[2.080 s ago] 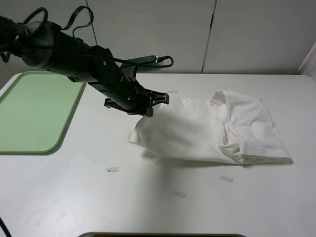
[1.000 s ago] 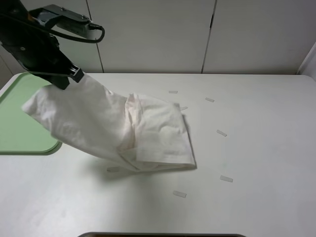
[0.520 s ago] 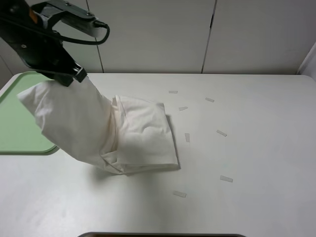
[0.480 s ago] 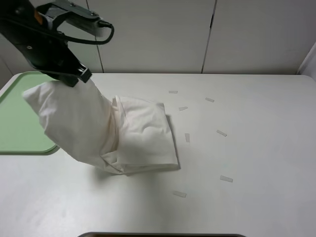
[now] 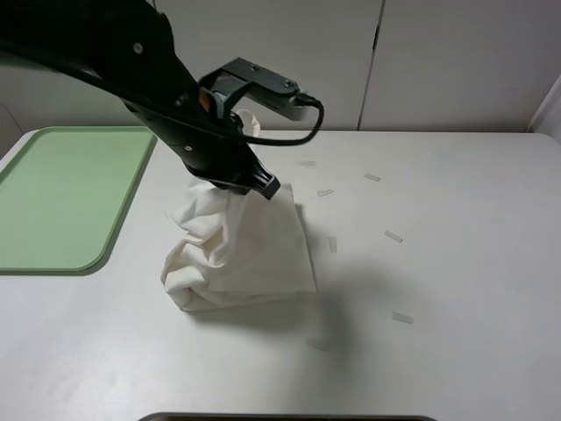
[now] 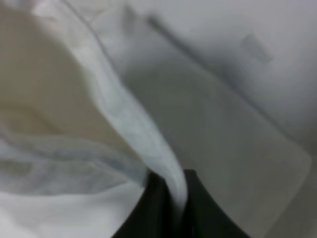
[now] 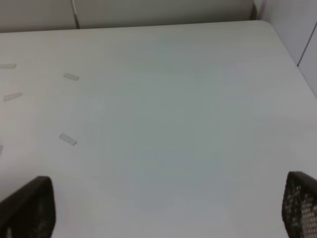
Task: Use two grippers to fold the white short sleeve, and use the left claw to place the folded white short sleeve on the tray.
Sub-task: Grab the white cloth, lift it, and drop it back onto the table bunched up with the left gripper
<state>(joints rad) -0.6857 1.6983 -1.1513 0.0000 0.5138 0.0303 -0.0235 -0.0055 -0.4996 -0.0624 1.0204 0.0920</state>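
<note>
The white short sleeve's raised fold (image 5: 233, 219) stops short of the bottom layer's edge (image 5: 306, 241), so my left gripper moves the fold there before opening.
The white short sleeve (image 5: 237, 254) lies bunched in a crumpled heap on the table, right of the tray (image 5: 61, 193), which holds nothing. My left gripper (image 5: 263, 186) hangs over the heap's top edge and is shut on a fold of the cloth. In the left wrist view its black jaws pinch a raised ridge of the white short sleeve (image 6: 74, 124) at the left gripper (image 6: 171, 208). My right gripper (image 7: 163, 210) is open over bare table, only its two fingertips (image 7: 25, 210) showing. It is outside the exterior high view.
Small white tape scraps (image 5: 402, 317) lie scattered on the table right of the shirt, and some scraps (image 7: 68, 139) show in the right wrist view. A white wall runs behind the table. A dark edge (image 5: 289, 417) sits at the table's near side.
The left arm swung from above the tray's edge to the right over the table. The lifted part of the shirt came with it and collapsed into a heap.
</note>
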